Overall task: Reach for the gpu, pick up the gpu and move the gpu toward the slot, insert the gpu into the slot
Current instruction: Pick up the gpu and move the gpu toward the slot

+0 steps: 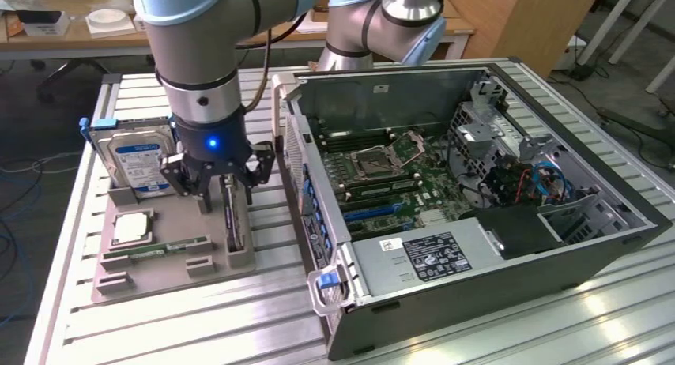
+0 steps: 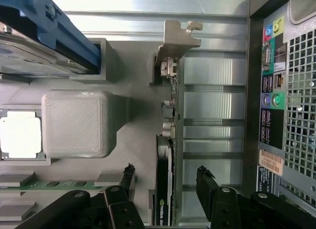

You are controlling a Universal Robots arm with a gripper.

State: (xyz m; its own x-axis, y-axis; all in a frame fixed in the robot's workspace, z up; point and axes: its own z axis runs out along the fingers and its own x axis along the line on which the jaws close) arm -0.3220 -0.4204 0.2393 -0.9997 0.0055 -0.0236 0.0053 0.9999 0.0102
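The GPU has to go into the blue slot, so my gripper will grab it by its black NVIDIA-lettered body (image 2: 163,199) next.
The gpu (image 1: 234,225) stands on its edge in a grey holder tray (image 1: 169,280), left of the open computer case in the exterior view. In the wrist view its thin black edge (image 2: 166,155) runs up to the silver end bracket (image 2: 177,41). My gripper (image 1: 224,191) hangs right over the card, open. Its two black fingers (image 2: 129,178) stand on either side of the card's edge, apart from it, so the gripper (image 2: 167,178) straddles the gpu. The blue slot (image 1: 371,211) lies on the green motherboard (image 1: 416,175) inside the case.
The tray also carries a blue-labelled hard drive (image 1: 137,156), a processor chip (image 1: 132,227) and a memory stick (image 1: 158,248). The case's rear panel (image 2: 274,115) stands close beside the card. A power supply (image 1: 432,256) sits at the case rear. A second arm (image 1: 380,21) stands behind.
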